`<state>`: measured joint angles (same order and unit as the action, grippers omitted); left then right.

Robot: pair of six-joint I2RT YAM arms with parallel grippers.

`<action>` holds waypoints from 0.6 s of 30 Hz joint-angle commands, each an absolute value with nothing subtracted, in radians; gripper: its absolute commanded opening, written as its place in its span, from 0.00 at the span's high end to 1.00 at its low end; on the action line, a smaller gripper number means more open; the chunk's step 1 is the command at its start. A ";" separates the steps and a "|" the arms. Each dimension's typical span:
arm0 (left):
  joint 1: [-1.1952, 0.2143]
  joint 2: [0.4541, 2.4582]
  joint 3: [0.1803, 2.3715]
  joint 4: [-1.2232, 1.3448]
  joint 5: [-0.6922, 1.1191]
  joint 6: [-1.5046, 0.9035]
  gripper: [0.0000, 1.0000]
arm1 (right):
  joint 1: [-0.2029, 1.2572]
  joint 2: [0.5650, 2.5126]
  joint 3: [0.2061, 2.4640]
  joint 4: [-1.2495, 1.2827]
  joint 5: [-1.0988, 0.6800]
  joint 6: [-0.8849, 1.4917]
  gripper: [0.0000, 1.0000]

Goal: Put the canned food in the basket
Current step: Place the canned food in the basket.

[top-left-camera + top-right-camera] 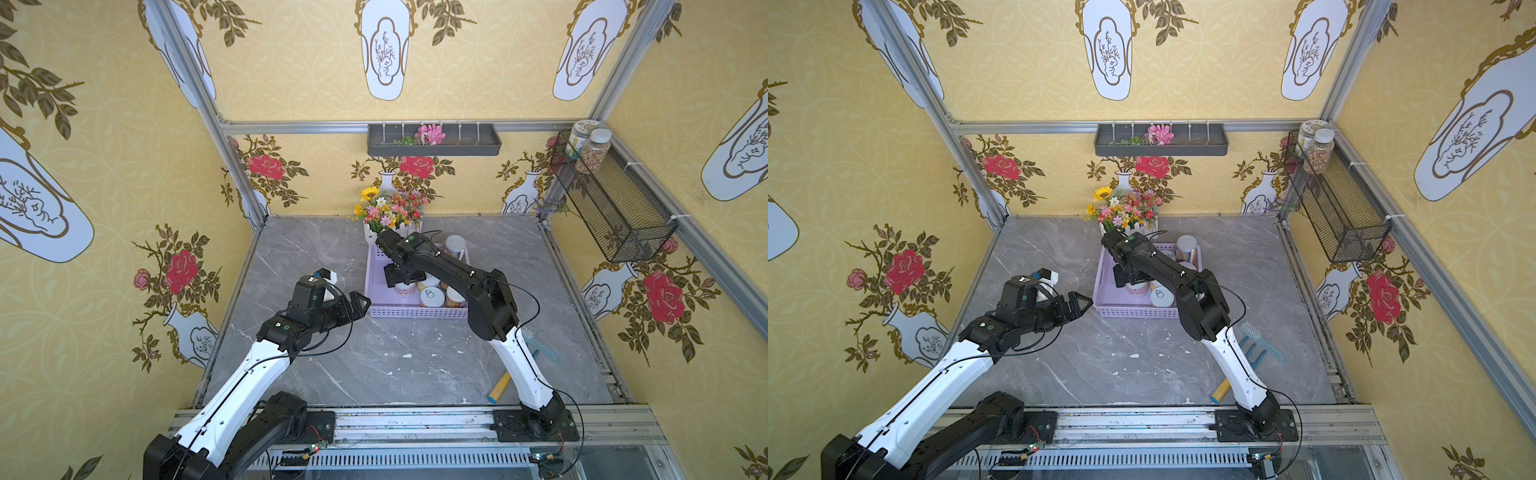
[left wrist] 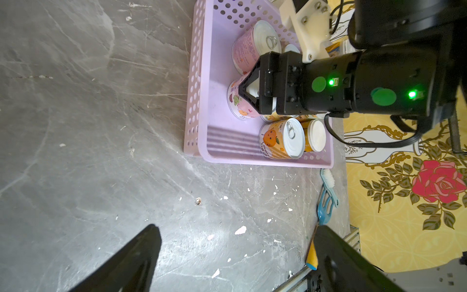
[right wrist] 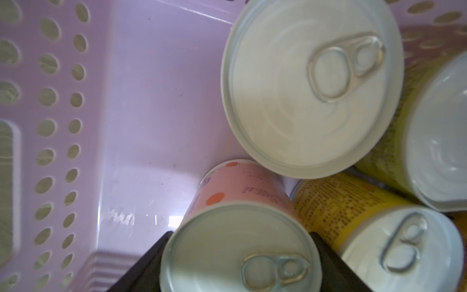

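The pink-labelled pull-tab can (image 3: 240,252) stands upright at the basket's bottom, close beside the other cans, so my right gripper should open.
The lavender basket (image 1: 415,312) (image 1: 1133,311) sits mid-table and holds several cans. My right gripper (image 1: 404,282) (image 2: 249,92) points down into it, shut on a pink-labelled pull-tab can (image 3: 240,252) (image 2: 238,106), whose base is at or just above the basket floor (image 3: 151,101). Around that can stand another pink can (image 2: 255,48), an orange pull-tab can (image 2: 280,141), a white-lidded can (image 2: 316,135) and a taller white-lidded one (image 1: 455,246). My left gripper (image 1: 361,305) (image 2: 235,232) hangs open and empty over bare table, just left of the basket.
A flower pot (image 1: 390,212) stands right behind the basket. A blue brush (image 1: 540,347) and a yellow-handled tool (image 1: 498,388) lie near the right arm's base. A black wire basket (image 1: 611,199) with jars and a grey tray (image 1: 434,141) hang on the walls.
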<state>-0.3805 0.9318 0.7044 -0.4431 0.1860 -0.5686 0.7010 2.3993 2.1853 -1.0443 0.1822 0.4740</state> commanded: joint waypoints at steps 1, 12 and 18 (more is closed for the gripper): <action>-0.380 0.931 0.697 -0.444 0.178 -0.554 0.00 | 0.701 2.410 2.180 -1.049 0.211 0.479 0.36; -0.380 0.945 0.706 -0.443 0.185 -0.550 0.00 | 0.698 2.396 2.194 -1.057 0.227 0.475 0.22; -0.380 0.943 0.707 -0.443 0.181 -0.550 0.00 | 0.696 2.391 2.201 -1.063 0.229 0.471 0.17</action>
<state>-0.3805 0.9443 0.7036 -0.4454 0.1795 -0.5583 0.6987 2.4001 2.1910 -1.0485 0.1860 0.4740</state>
